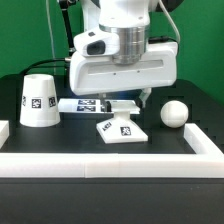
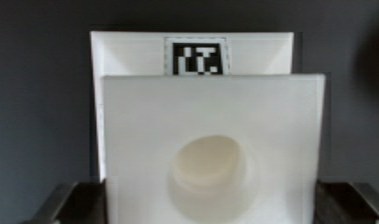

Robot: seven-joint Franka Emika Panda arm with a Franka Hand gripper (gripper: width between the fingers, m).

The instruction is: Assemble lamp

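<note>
The lamp base is still short of the white wall's corner (image 1: 197,138) beyond the bulb, so my gripper should move it to that corner before letting go.
The lamp base (image 1: 122,129), with a raised square top on a narrower neck, stands on the black table in the middle, directly under my arm. My gripper (image 1: 123,106) reaches down onto its raised top. In the wrist view the base (image 2: 212,120) fills the picture, with its round socket hollow (image 2: 218,172) and a tag (image 2: 196,57). The dark fingers (image 2: 70,207) press against both of its side edges, so the gripper (image 2: 211,207) is shut on the base. The conical shade (image 1: 40,100) stands at the exterior view's left. The round bulb (image 1: 174,113) lies at the exterior view's right.
The marker board (image 1: 85,105) lies flat behind the base, partly hidden by my arm. A low white wall (image 1: 110,163) runs along the front of the table and turns back at both sides.
</note>
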